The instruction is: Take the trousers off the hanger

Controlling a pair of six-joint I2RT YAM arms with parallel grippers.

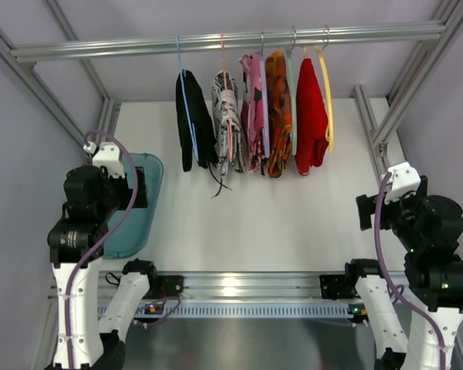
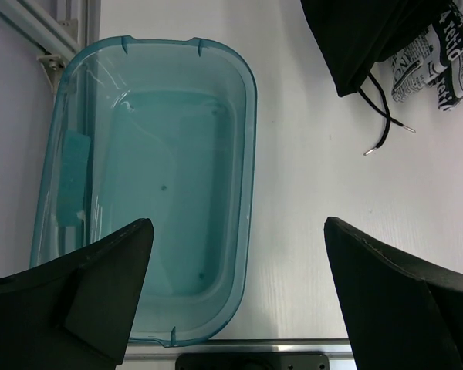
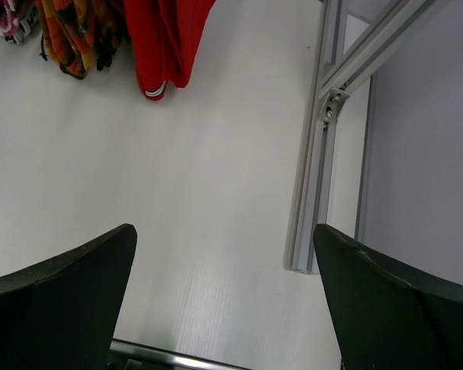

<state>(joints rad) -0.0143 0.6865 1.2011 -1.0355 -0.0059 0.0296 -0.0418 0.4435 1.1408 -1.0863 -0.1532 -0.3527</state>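
Observation:
The light-blue hanger needs to be grabbed next by my left gripper. It should take the hanger's near wire side, away from the hook, so wire stays free for the handover to my right gripper.
The black trousers hang on a light-blue wire hanger at the left end of the rail, drawstrings dangling below. In the left wrist view their lower edge and drawstrings show at top right. My left gripper is open and empty, above the bin's near right corner, to the left of the trousers; it also shows in the top view. My right gripper is open and empty over bare table at the right, also seen in the top view.
A teal plastic bin sits at the left, empty. On the rail hang a black-and-white patterned garment on a pink hanger, a pink camouflage one, an orange one and a red one on a yellow hanger. Aluminium frame posts stand at both sides.

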